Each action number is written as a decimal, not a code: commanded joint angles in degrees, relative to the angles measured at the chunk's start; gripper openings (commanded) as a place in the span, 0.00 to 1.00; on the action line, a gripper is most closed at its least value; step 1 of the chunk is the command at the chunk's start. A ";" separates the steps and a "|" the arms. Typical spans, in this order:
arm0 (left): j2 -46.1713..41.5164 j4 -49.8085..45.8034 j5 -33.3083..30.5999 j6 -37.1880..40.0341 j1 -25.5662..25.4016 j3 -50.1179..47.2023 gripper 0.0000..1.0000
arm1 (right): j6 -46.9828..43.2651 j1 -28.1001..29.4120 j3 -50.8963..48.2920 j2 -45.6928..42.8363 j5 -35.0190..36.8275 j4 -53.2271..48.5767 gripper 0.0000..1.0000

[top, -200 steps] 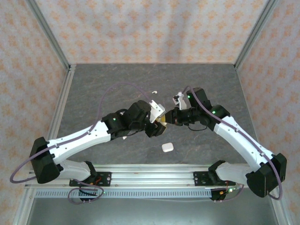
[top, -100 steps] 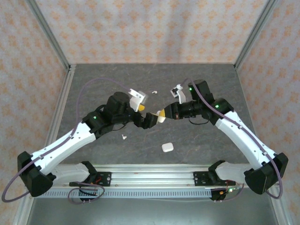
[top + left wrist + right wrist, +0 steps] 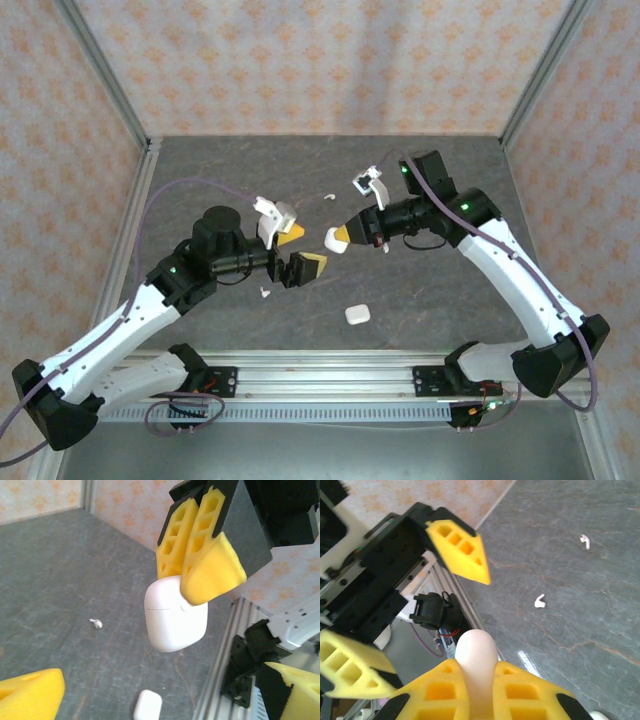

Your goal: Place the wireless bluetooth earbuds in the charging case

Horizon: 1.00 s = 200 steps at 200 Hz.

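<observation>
The left gripper grabs the charging case by its lower body, below the lid seam next, leaving the lid free to open for inserting earbuds.
My right gripper is shut on a white charging case, held above the table with its lid closed; the case sits pinched between the yellow fingers. My left gripper stands open a short way left of the case, facing it, with nothing between its fingers. From the left wrist the held case hangs in front of my open left gripper. One white earbud lies on the table below the left gripper, another farther back. Three earbuds show on the table.
A second white case lies closed on the grey table, near the front rail. It also shows low in the left wrist view. Patterned walls stand on three sides.
The left gripper has let go of the case and drawn back to the left, opening wide. The right gripper keeps the case and has shifted slightly up and left. An earbud under the left arm is uncovered.
</observation>
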 commanded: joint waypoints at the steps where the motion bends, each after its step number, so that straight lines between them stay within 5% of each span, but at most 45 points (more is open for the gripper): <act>1: 1.79 7.91 8.86 -5.97 2.08 0.69 0.95 | -1.91 -0.25 2.22 -0.07 -4.75 2.24 0.00; 60: 10.08 16.99 21.04 -17.90 4.91 3.73 0.70 | 0.55 -0.25 1.28 -1.29 -7.86 6.45 0.00; 132: 8.64 12.94 21.52 -14.01 4.92 3.33 0.66 | 1.99 -0.33 1.10 -1.16 -7.77 7.53 0.00; 200: 8.10 12.17 21.26 -13.03 4.98 3.19 0.25 | 2.56 -0.33 1.04 -0.59 -8.90 8.10 0.00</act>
